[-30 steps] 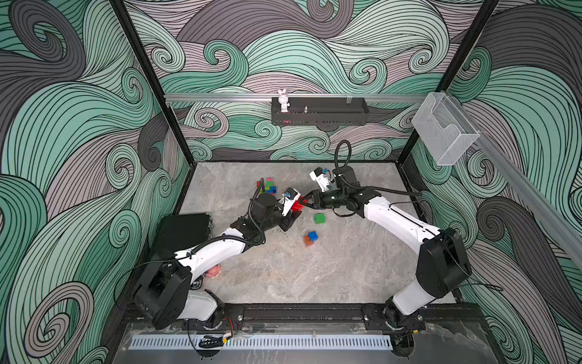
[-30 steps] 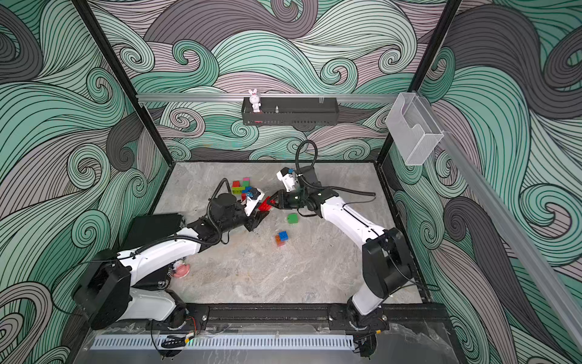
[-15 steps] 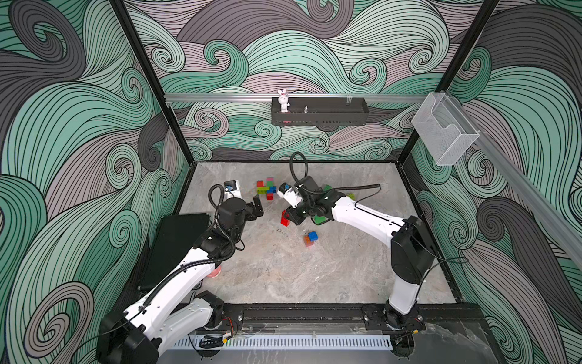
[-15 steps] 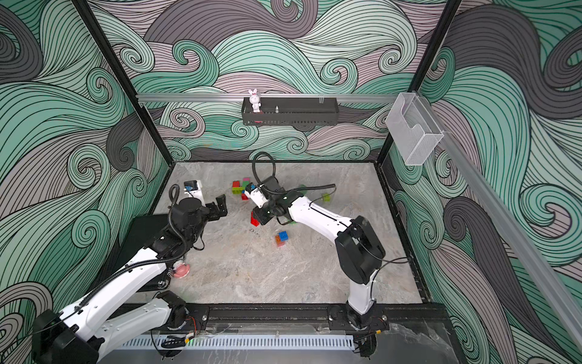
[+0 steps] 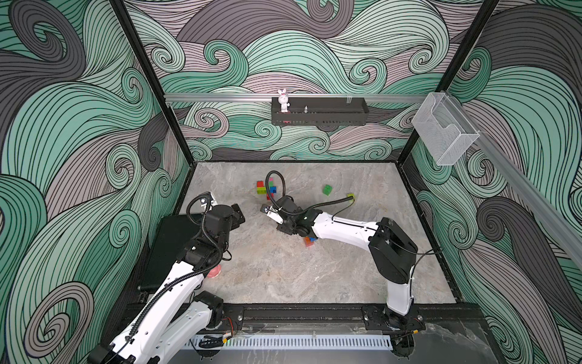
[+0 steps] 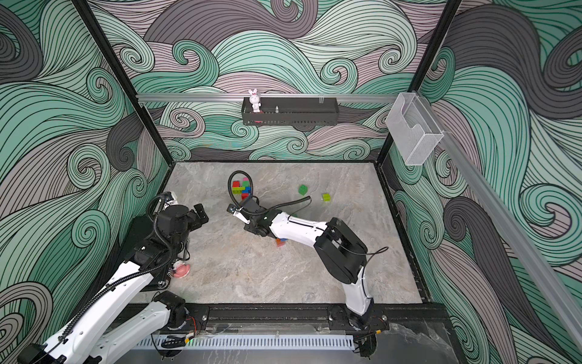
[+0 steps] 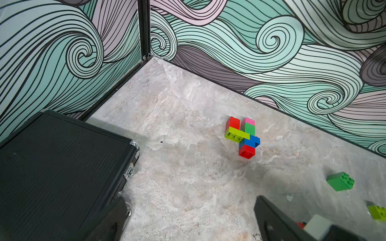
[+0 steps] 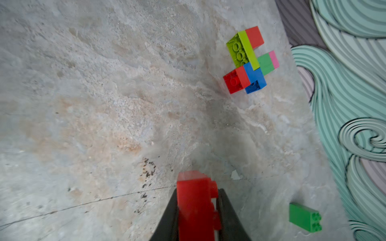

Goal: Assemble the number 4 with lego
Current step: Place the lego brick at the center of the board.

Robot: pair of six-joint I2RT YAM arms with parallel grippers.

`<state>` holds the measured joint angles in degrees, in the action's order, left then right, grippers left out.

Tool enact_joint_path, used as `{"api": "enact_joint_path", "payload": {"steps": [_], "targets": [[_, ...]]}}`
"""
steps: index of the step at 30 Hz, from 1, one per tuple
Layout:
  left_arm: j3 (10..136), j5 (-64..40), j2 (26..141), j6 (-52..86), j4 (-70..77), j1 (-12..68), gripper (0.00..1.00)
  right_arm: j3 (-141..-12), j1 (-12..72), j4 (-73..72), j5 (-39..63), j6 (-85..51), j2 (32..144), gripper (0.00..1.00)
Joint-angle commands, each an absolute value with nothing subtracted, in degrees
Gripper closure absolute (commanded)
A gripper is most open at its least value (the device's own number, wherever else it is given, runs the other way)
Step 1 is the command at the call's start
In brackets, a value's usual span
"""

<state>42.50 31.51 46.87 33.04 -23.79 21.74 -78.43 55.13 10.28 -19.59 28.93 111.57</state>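
My right gripper needs to stay closed on the red brick until the brick is lower. The red brick's lower end between my fingertips is still above the tabletop.
A joined lego piece of red, lime, green, pink and blue bricks lies flat near the back of the floor, also seen as the lego piece. My right gripper is shut on a red brick, a short way in front of that piece; in both top views its jaws hide under the wrist. Off to the left, my left gripper hangs open and empty above the floor. A loose dark green brick and a lime brick lie to the right.
A black case lies against the left wall beside my left arm. Blue and orange bricks sit under my right forearm. A pink object rests by the left arm. A white rabbit stands on the back shelf.
My left gripper let go of the red brick, opened wide and pulled back to the left. My right gripper carried the red brick leftwards and toward the front.
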Motion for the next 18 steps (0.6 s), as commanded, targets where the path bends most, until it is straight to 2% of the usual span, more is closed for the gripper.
{"api": "enact_joint_path", "payload": {"steps": [1,11,18], "targets": [[44.7,30.8,47.8,33.0,-26.4,20.9,0.01,-74.6,57.2,-1.7,-28.1,40.5,113.3,0.98],[46.3,28.7,50.0,31.9,-27.3,20.3,0.01,-69.1,60.8,-16.0,-34.5,52.2,117.9,0.94],[46.8,27.8,50.8,31.5,-27.5,20.0,0.01,-69.1,62.2,-17.6,-35.1,54.1,120.0,0.9]]}}
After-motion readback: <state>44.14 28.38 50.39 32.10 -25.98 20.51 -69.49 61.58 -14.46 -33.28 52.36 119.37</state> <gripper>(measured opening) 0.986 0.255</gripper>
